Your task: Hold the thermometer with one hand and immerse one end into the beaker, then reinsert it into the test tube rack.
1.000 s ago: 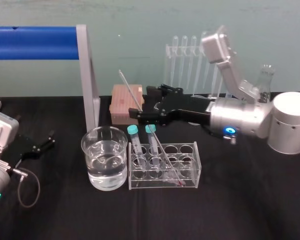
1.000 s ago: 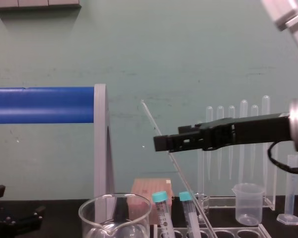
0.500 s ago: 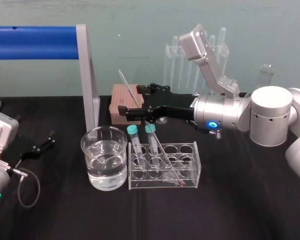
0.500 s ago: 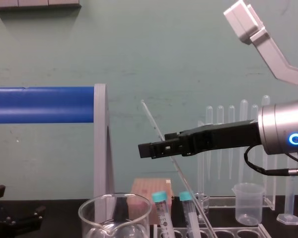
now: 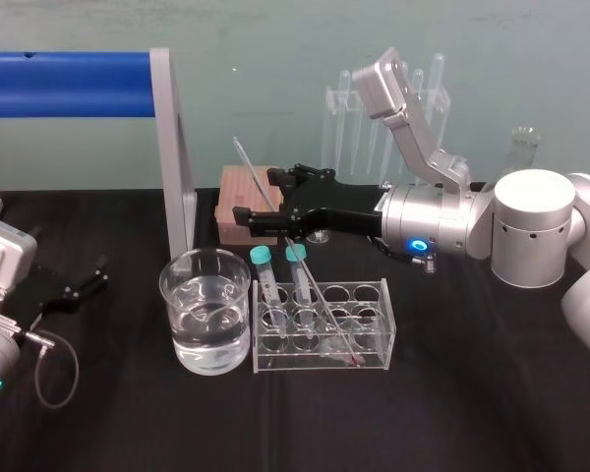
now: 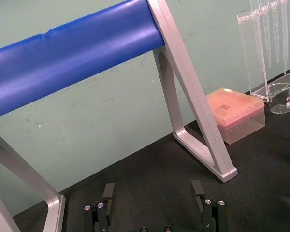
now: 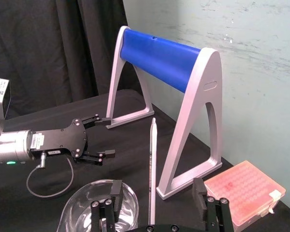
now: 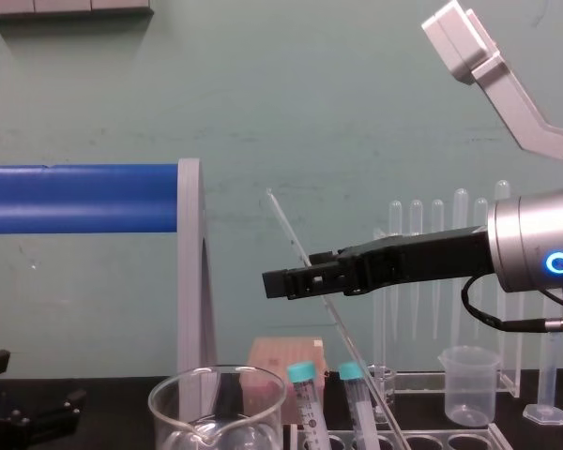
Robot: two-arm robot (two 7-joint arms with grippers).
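Observation:
I need to grab the thermometer [image 5: 305,277] by its upper part [image 5: 257,180] with my right gripper next, because the rack and its capped tubes crowd the thermometer's lower end.
The thermometer [image 5: 305,277], a long thin glass rod, leans up and to the left out of the test tube rack [image 5: 372,325], its lower end in a rack hole. Two teal-capped tubes [image 5: 265,275] stand in the rack. The beaker [image 5: 205,311], partly filled with water, stands just left of the rack. My right gripper [image 5: 261,195] reaches in level from the right, open. Its fingers [image 7: 117,189] stand on either side of the thermometer [image 7: 152,154] without touching it. My left gripper [image 5: 74,285] hovers open above the table at the far left.
A grey frame with a blue bar [image 5: 69,84] stands behind the beaker. A pink tip box [image 5: 244,202] lies behind the rack. At the back right stand a clear pipette stand [image 8: 441,281], a small plastic beaker [image 8: 469,384] and a tiny glass beaker [image 6: 280,95].
Over the last second my right gripper slid left until its open fingers came to either side of the thermometer. For the last half second it has held still. The left arm has not moved.

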